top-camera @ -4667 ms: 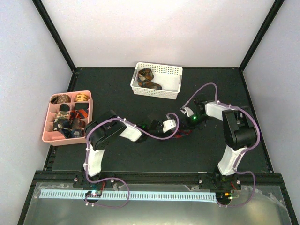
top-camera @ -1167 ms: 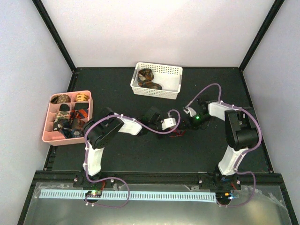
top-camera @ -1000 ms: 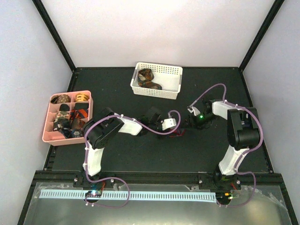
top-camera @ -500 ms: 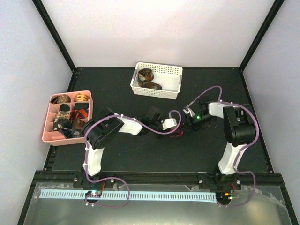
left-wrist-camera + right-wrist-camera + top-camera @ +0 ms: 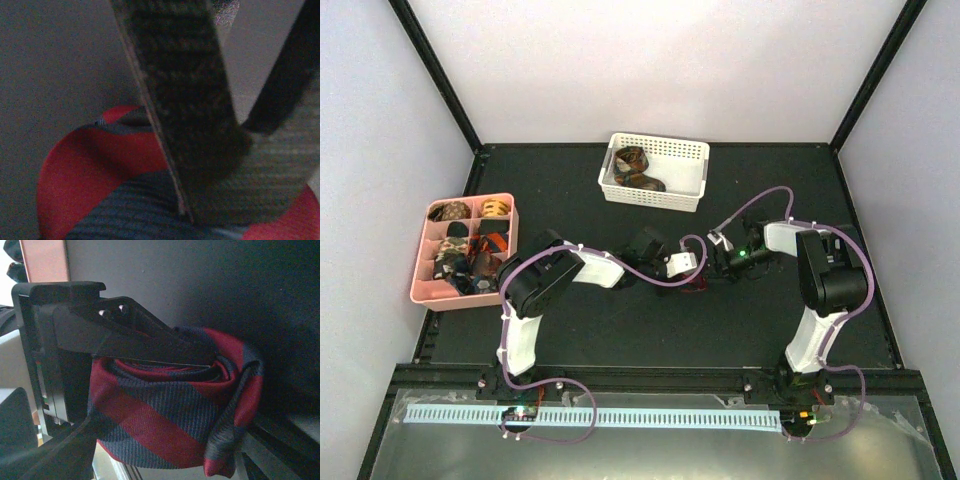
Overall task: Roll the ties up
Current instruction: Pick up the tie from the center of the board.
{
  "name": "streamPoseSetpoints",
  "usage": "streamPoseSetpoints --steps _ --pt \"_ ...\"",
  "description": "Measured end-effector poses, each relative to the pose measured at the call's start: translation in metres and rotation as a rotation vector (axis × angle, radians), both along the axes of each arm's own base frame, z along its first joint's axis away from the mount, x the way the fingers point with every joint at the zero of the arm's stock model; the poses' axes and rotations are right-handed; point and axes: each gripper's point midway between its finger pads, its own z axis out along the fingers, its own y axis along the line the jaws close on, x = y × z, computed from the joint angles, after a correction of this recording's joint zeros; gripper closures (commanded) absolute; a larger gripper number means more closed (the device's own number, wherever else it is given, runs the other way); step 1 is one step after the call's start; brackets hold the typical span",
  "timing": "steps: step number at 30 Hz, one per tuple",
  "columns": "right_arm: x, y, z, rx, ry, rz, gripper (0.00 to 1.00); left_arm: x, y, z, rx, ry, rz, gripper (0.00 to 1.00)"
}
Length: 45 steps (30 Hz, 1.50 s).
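The right gripper will close now, because both of its fingers reach past the coiled tie's near edge [image 5: 162, 465], on either side of its striped side [image 5: 162, 427]. Closing now would hold the tie.
A dark red and navy striped tie [image 5: 697, 287] lies coiled at mid-table where the two arms meet. My left gripper [image 5: 694, 278] is shut on it. In the right wrist view its black finger [image 5: 150, 346] reaches into the coil of the tie [image 5: 165, 415]. The left wrist view shows a dark finger [image 5: 180, 90] pressed over the red and navy cloth of the tie [image 5: 100, 175], with the gripper [image 5: 235, 150] closed. My right gripper [image 5: 719, 264] faces the roll from the right. Its jaws [image 5: 170, 452] stand wide on either side of the roll.
A white basket [image 5: 690, 165] at the back holds loose ties [image 5: 635, 170]. A pink compartment tray [image 5: 510, 215] on the left holds several coiled ties [image 5: 470, 250]. Purple cables loop over both arms. Black frame posts stand at the table's back corners.
My right gripper has slid a little left, up to the roll, and its jaws have widened. The left arm has stayed still with its grip on the tie.
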Motion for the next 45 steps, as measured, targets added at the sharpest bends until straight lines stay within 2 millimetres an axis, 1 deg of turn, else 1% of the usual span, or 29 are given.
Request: streamPoseSetpoints --steps 3,6,8,9,12,15,17,22,26,27,30,33,35,38,39,40,42,43,44,45 --pt "0.000 0.001 -0.001 -0.004 0.002 -0.003 0.41 0.000 0.000 0.000 0.000 0.000 0.000 0.66" --pt "0.001 0.001 -0.003 -0.015 0.003 -0.011 0.63 0.000 0.000 0.000 0.000 0.000 0.000 0.66" --pt "0.003 0.001 -0.003 -0.018 -0.007 -0.010 0.76 0.000 0.000 0.000 0.000 0.000 0.000 0.66" --pt "0.003 0.001 -0.003 -0.021 -0.003 -0.014 0.84 0.000 0.000 0.000 0.000 0.000 0.001 0.66" --pt "0.005 0.000 -0.003 -0.028 -0.003 -0.020 0.97 0.000 0.000 0.000 0.002 0.002 0.001 0.66" --pt "0.005 -0.001 -0.002 -0.033 -0.008 -0.021 0.98 0.000 0.000 0.000 0.002 0.003 0.001 0.64" --pt "0.005 -0.001 -0.002 -0.033 -0.011 -0.019 0.98 0.000 0.000 0.000 0.003 0.003 0.001 0.60" --pt "0.005 -0.001 -0.003 -0.037 -0.014 -0.019 0.98 0.001 0.001 -0.001 0.004 0.006 0.011 0.25" --pt "0.005 -0.001 -0.003 -0.035 -0.022 -0.019 0.98 0.002 0.004 -0.002 0.012 -0.007 0.022 0.02" --pt "0.005 -0.001 -0.003 -0.035 -0.025 -0.018 0.98 0.000 0.007 -0.002 0.016 -0.007 0.027 0.01" --pt "0.004 0.000 -0.003 -0.030 -0.027 -0.017 0.98 -0.003 0.014 -0.001 0.029 -0.015 0.037 0.01" --pt "0.004 0.000 -0.003 -0.024 -0.030 -0.015 0.98 -0.002 0.015 -0.002 0.033 -0.018 0.045 0.01" --pt "0.004 0.000 -0.003 -0.020 -0.031 -0.015 0.98 0.000 0.015 -0.002 0.034 -0.019 0.051 0.01" --pt "0.003 0.001 -0.003 -0.015 -0.034 -0.011 0.98 0.007 0.008 -0.003 0.029 -0.025 0.057 0.01" --pt "0.002 0.001 -0.003 -0.014 -0.035 -0.009 0.98 0.009 0.004 -0.002 0.024 -0.028 0.057 0.05" --pt "0.002 0.002 -0.003 -0.013 -0.036 -0.007 0.98 0.012 -0.001 -0.002 0.017 -0.029 0.058 0.13" --pt "0.003 0.002 -0.002 -0.009 -0.048 -0.002 0.98 0.016 -0.006 -0.001 0.009 -0.027 0.057 0.34" --pt "0.004 0.003 -0.002 -0.007 -0.055 -0.002 0.98 0.016 -0.007 -0.001 0.007 -0.024 0.053 0.42" --pt "0.006 0.003 -0.002 -0.006 -0.064 -0.001 0.98 0.015 -0.008 -0.001 0.006 -0.021 0.051 0.44" --pt "0.007 0.003 -0.001 -0.005 -0.072 -0.001 0.98 0.013 -0.009 -0.001 0.008 -0.020 0.041 0.39"
